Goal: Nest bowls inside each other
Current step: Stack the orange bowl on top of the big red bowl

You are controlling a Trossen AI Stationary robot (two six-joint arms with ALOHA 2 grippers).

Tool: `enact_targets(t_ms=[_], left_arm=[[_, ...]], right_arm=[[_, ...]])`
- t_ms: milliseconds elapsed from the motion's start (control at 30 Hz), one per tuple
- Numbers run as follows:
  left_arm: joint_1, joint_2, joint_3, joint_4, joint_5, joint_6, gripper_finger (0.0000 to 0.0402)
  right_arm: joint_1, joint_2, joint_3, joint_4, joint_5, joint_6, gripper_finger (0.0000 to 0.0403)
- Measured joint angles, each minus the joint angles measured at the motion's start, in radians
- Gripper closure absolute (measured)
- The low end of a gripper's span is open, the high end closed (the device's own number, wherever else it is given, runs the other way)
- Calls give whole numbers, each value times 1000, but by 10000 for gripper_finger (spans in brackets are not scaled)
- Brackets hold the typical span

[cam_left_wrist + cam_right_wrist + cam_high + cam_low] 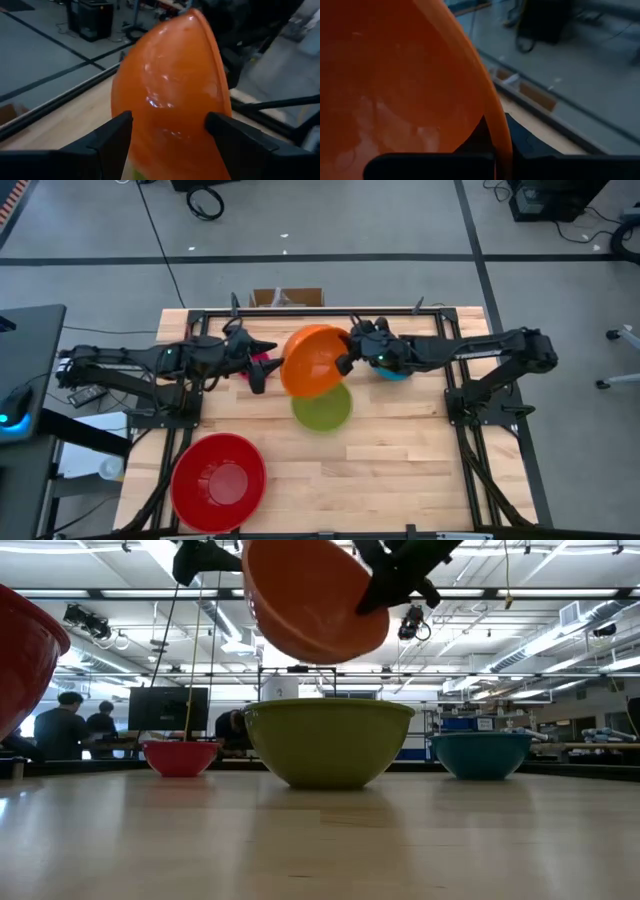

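The left gripper grabs the orange bowl by its rim (216,55) next, to nest it inside the large red bowl.
An orange bowl (315,362) hangs tilted in the air above the green bowl (322,408), which stands on its base mid-table (328,742). My right gripper (345,360) is shut on the orange bowl from the table's right side. My left gripper (262,370) is open just to the left of the orange bowl. In the left wrist view its fingers (116,142) stand on either side of the bowl's outer wall (170,90), and I see no touch. My right gripper pinches the orange bowl's rim (496,135), one finger inside the bowl and one outside. It comes from the table's right side, slanting a little down. The bowl (315,600) is lifted clear and tipped on edge, its mouth turned toward my right arm.
A large red bowl (218,482) stands near the table's front left corner. A small pink bowl (180,755) sits under my left arm and a teal bowl (392,372) under my right arm. A cardboard box (287,297) lies beyond the far edge.
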Motion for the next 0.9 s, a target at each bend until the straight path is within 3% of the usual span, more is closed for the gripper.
enact_targets(t_ms=[133, 333, 667, 767, 900], left_arm=[[-17, 35, 36, -21, -97, 63, 127], [-20, 62, 129, -164, -242, 93, 127], [-18, 77, 194, -186, -258, 167, 127], [-20, 95, 192, -186, -261, 162, 127], [-4, 140, 193, -181, -305, 162, 127]], right_arm=[[0, 37, 0, 62, 97, -46, 389], [-14, 45, 0, 74, 142, -35, 389], [-66, 31, 3, 106, 207, -26, 389], [-76, 32, 3, 106, 185, -36, 389], [-75, 31, 3, 188, 129, -172, 389]])
